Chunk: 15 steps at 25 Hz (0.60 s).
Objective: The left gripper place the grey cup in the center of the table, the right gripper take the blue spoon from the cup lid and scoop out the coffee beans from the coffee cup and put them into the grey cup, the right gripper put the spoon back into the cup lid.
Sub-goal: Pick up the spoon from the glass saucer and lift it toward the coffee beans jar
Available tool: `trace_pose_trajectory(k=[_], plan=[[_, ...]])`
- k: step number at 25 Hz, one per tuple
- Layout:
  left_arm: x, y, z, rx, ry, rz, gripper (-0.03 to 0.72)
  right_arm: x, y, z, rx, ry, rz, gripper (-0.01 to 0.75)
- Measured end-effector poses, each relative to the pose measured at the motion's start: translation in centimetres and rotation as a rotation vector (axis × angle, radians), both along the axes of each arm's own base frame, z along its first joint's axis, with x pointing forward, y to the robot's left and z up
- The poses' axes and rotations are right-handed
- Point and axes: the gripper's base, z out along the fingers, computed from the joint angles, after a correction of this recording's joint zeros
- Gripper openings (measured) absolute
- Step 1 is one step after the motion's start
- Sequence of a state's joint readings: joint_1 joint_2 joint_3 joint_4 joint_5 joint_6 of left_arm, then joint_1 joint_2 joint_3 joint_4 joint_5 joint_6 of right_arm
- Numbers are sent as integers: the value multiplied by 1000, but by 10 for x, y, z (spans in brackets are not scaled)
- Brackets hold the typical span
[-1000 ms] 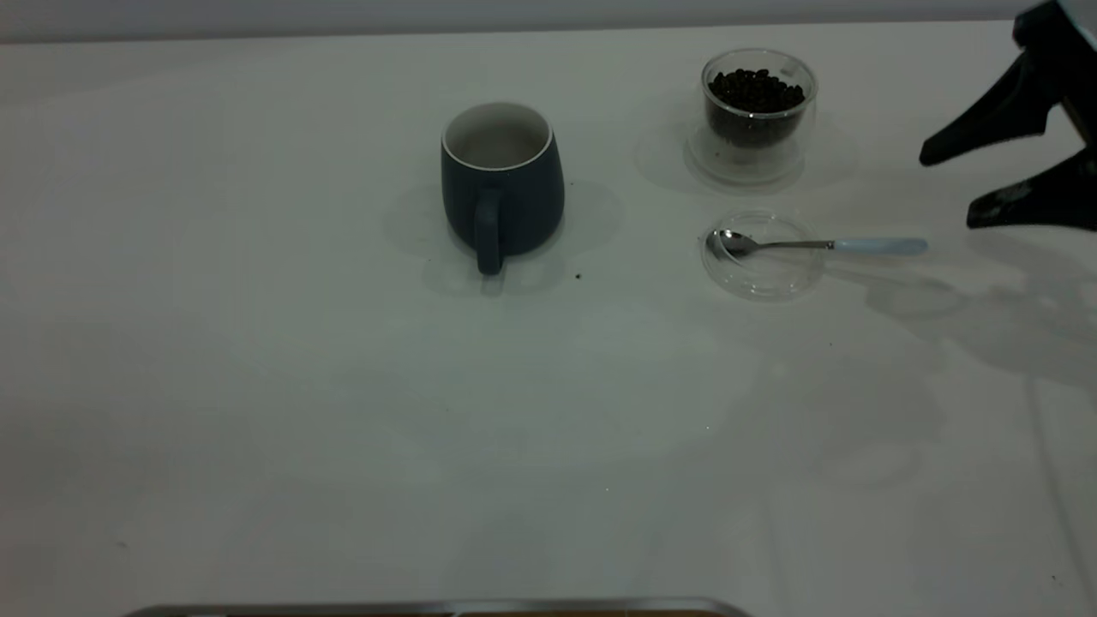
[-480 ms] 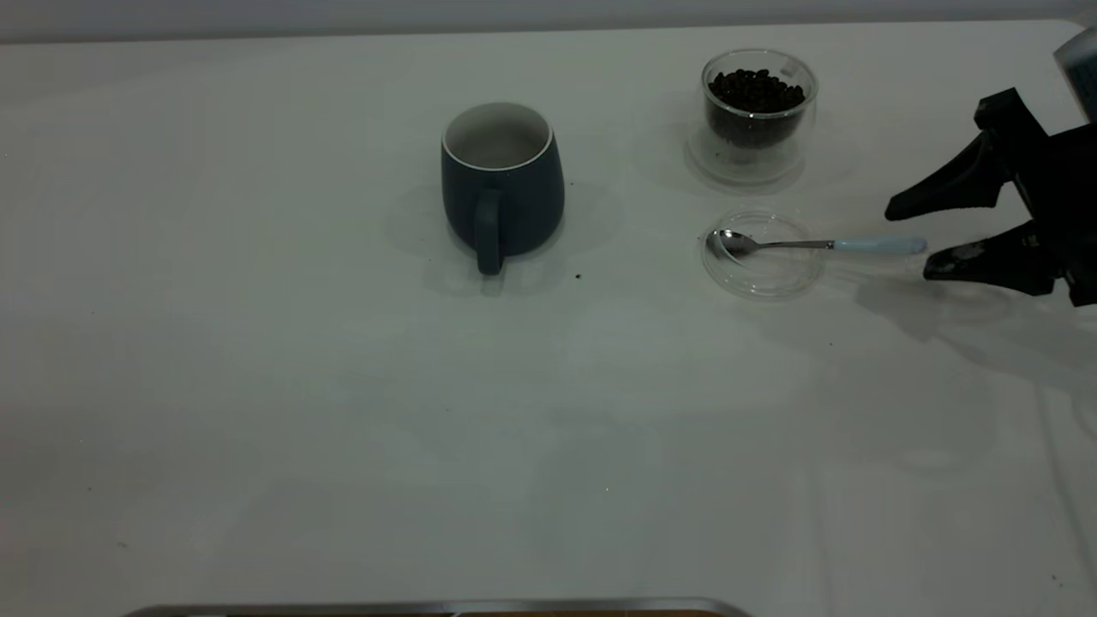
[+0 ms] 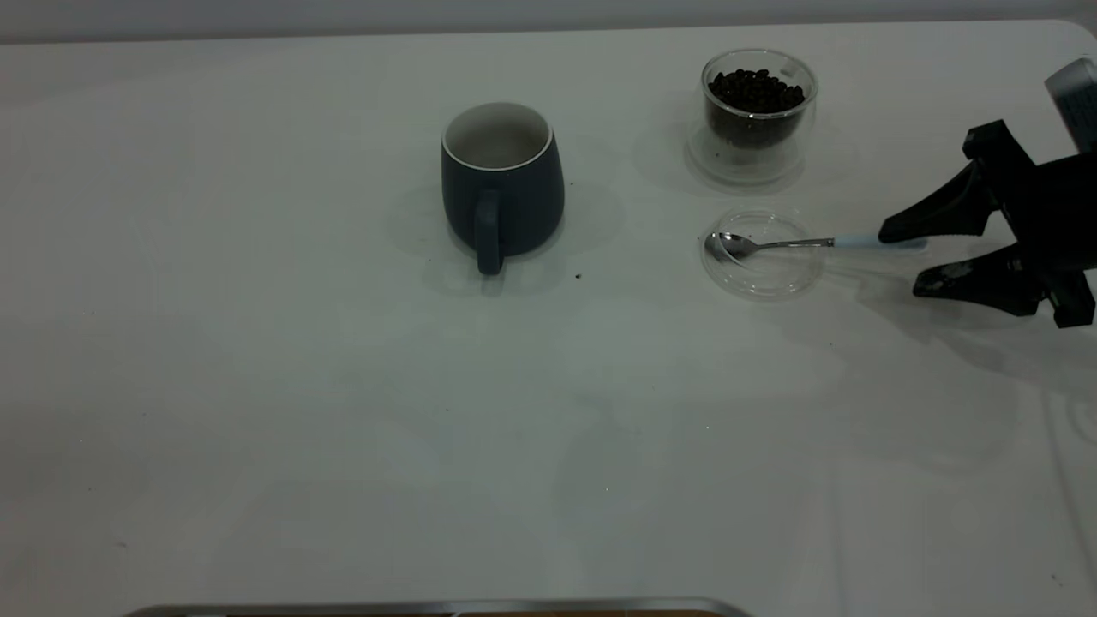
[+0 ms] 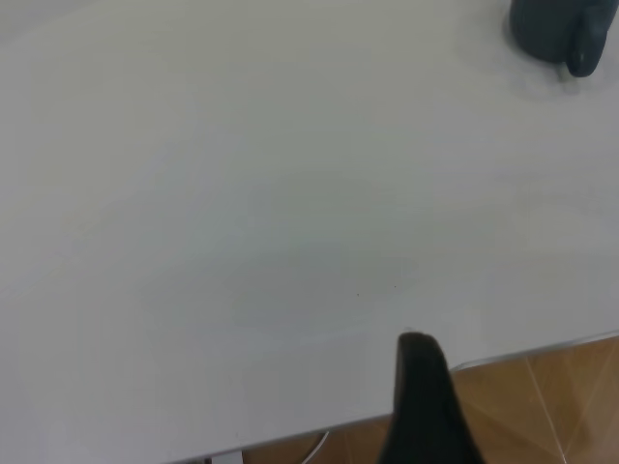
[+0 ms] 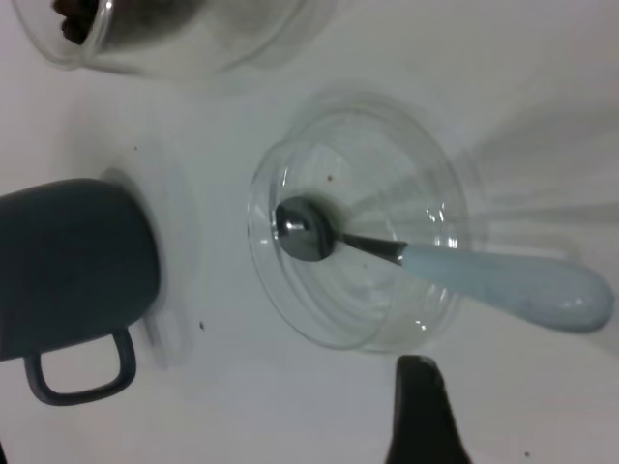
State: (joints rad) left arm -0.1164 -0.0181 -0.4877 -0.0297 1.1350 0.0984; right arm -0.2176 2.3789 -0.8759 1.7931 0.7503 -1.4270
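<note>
My right gripper hovers above the table, the handle's end (image 3: 918,245) ahead of its fingers. It should move about 3 cm toward the glass saucer and about 1 cm up first, as closing on the blue spoon (image 3: 814,244) is too early.
The grey cup (image 3: 501,184) stands upright near the table's (image 3: 257,386) middle, handle toward the front, also seen in the left wrist view (image 4: 561,34) and the right wrist view (image 5: 73,271). Right of it the coffee cup (image 3: 758,111) holds coffee beans (image 3: 756,90). In front of that, the blue spoon (image 3: 814,244) rests with its bowl in the glass saucer (image 3: 763,274) and its handle (image 5: 513,285) pointing right. My right gripper (image 3: 910,257) is open, the handle's end ahead of its fingers. My left gripper (image 4: 424,406) hangs by the table's front edge, far from the cup.
A metal strip (image 3: 428,608) runs along the front edge of the table, with wooden floor (image 4: 551,396) beyond it. A small dark speck (image 3: 578,276) lies just right of the grey cup.
The right gripper came down from the upper right and moved left, until its open fingers are near the end of the spoon's handle. Cups, glass saucer and spoon have not moved.
</note>
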Motion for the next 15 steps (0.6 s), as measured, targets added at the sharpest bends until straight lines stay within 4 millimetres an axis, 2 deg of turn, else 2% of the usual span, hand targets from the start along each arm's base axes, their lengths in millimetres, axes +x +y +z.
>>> trace_pose_trajectory(k=[10,15], plan=[[0,0,0,0,0,0,567,21,-5,-14,-29,-70,94,534],[0,0,0,0,0,0,567,25,-3,-13,-2,-103,126,532]])
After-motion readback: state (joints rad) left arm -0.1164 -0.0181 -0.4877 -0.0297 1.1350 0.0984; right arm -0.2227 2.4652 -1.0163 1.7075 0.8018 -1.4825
